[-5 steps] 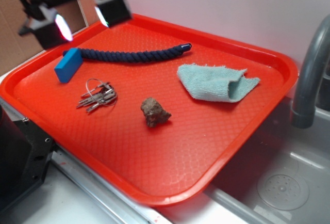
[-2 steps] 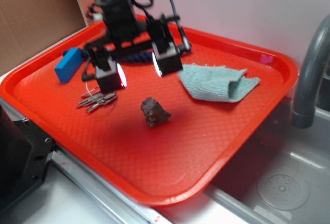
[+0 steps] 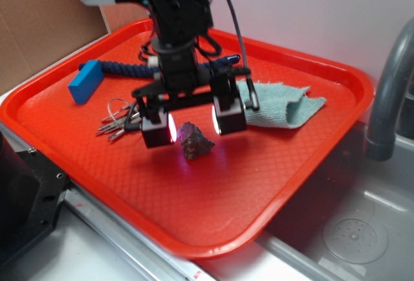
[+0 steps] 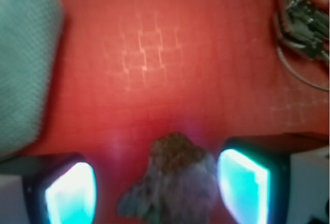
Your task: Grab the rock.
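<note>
I am ready to close my gripper on the rock, because the rock's lumpy sides are level between my gripper's lit fingers in the wrist view.
The rock [image 3: 195, 142], a lumpy brown-grey stone, lies on the red tray [image 3: 213, 190] near its middle. My gripper [image 3: 193, 125] hangs just above it, open, with one glowing pad on each side of the stone. In the wrist view the rock [image 4: 175, 182] sits between the two lit pads [image 4: 242, 182], nearer the right one, with a gap to the left one. Neither pad clearly touches it.
A bunch of keys [image 3: 119, 122] lies left of the rock. Behind it are a blue block [image 3: 85, 81] and a dark blue rope [image 3: 123, 68]. A pale green cloth [image 3: 281, 105] lies to the right. A grey faucet [image 3: 388, 93] and sink stand beyond the tray's right edge.
The gripper has come from the tray's back left corner, forward and right, and lowered until its open fingers straddle the rock. The rock has not moved.
</note>
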